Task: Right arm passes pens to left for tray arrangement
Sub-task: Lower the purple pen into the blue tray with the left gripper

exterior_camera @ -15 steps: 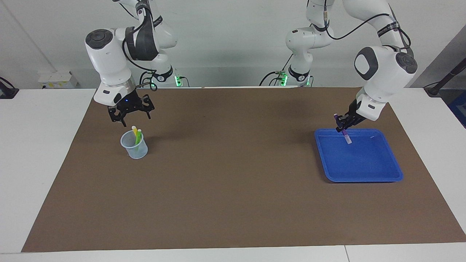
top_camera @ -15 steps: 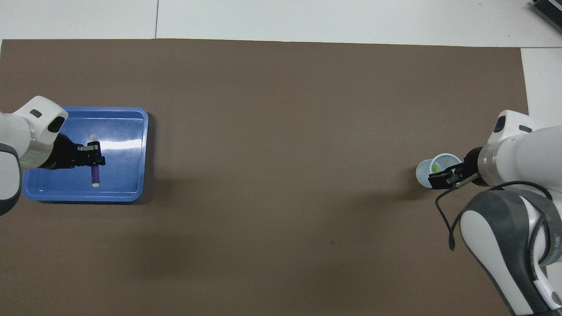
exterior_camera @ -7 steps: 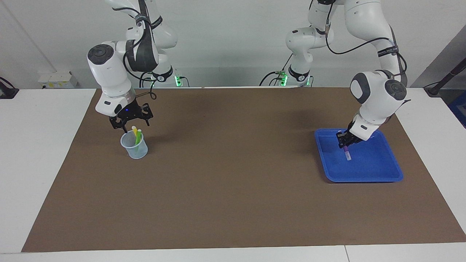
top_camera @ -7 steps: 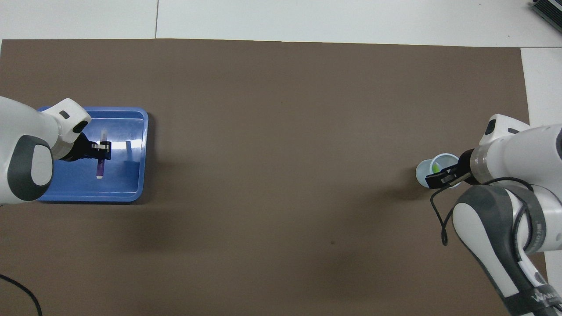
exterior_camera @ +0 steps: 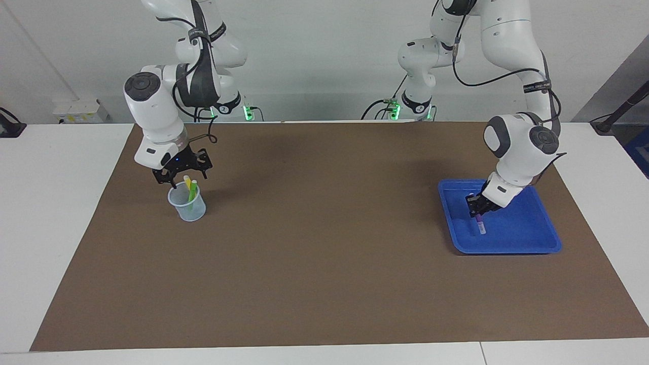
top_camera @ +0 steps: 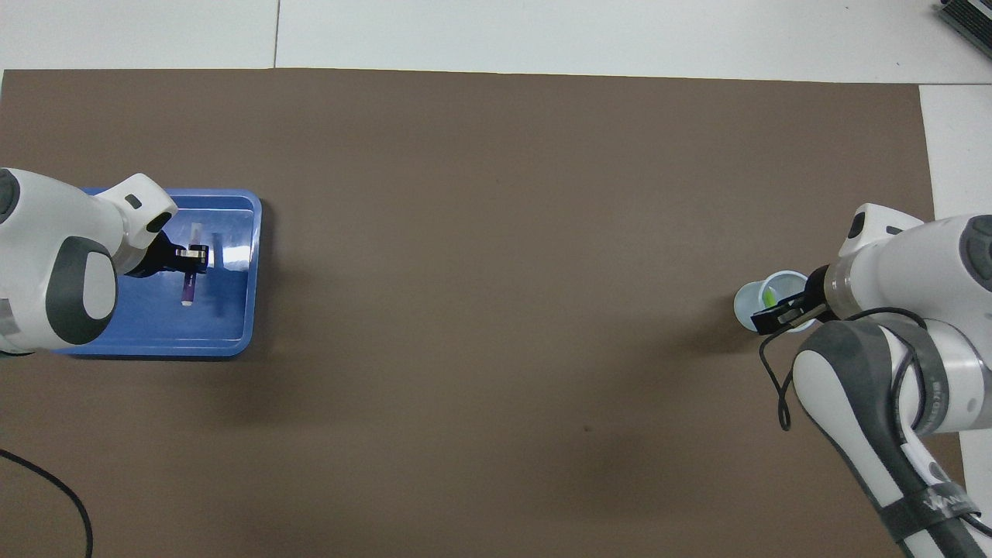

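Note:
My left gripper opens now, since the purple pen lies low inside the blue tray's rim [top_camera: 253, 279], its pale tip over the bottom of the tray.
The blue tray [exterior_camera: 527, 225] lies at the left arm's end of the table. My left gripper [exterior_camera: 476, 212] is shut on the purple pen [exterior_camera: 479, 226] and holds it tilted low inside the tray, pale tip down near the tray floor. The overhead view shows the same: left gripper [top_camera: 194, 260], purple pen [top_camera: 187, 288], tray [top_camera: 232, 333]. My right gripper [exterior_camera: 181, 175] is open just above the yellow pen [exterior_camera: 186, 180] and the green pen [exterior_camera: 192, 190]. Both stand in a small translucent cup [exterior_camera: 188, 209]. In the overhead view the right gripper [top_camera: 779, 316] covers part of the cup [top_camera: 745, 306].
A brown mat [exterior_camera: 324, 243] covers the table between the cup and the tray. White table surface [exterior_camera: 56, 213] borders the mat at both ends.
My left gripper has lowered the purple pen from above the tray's rim down into the tray. My right gripper has dropped closer to the pens in the cup.

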